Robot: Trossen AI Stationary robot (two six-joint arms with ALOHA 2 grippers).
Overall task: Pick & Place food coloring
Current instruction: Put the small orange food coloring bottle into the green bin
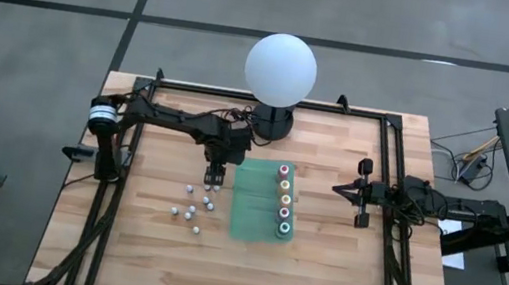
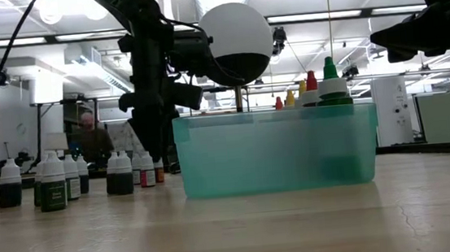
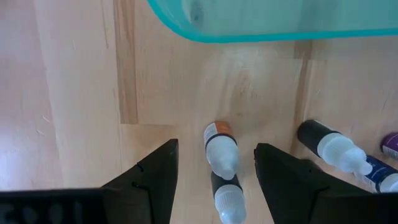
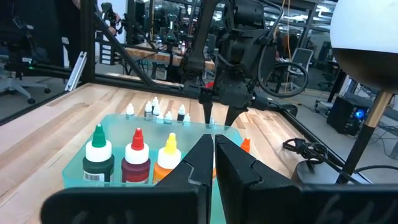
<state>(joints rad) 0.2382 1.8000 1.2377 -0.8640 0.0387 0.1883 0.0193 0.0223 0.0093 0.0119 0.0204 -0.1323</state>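
My fingers are beside the bottle's cap in the left wrist view, so my left gripper should close on the white cap (image 3: 222, 155) of the orange-labelled bottle now.
Several small white-capped food coloring bottles (image 1: 193, 204) stand on the wooden table, left of a clear green tub (image 1: 255, 203). Inside the tub's right side, a row of larger bottles with coloured tops (image 1: 283, 200) stands upright. My left gripper (image 1: 214, 175) points straight down over the small bottles and is open. Its fingers (image 3: 158, 177) stand on either side of one orange-labelled bottle (image 3: 221, 146) with gaps to both; a darker bottle (image 3: 228, 194) stands just left of it. My right gripper (image 1: 360, 194) waits shut and level at the table's right.
A white globe lamp (image 1: 281, 69) on a black base stands at the table's far edge, behind the tub. Two more small bottles (image 3: 329, 146) stand close beside my left gripper's finger. A black frame (image 1: 391, 173) runs along the table's edges. Bare wood lies toward the near edge.
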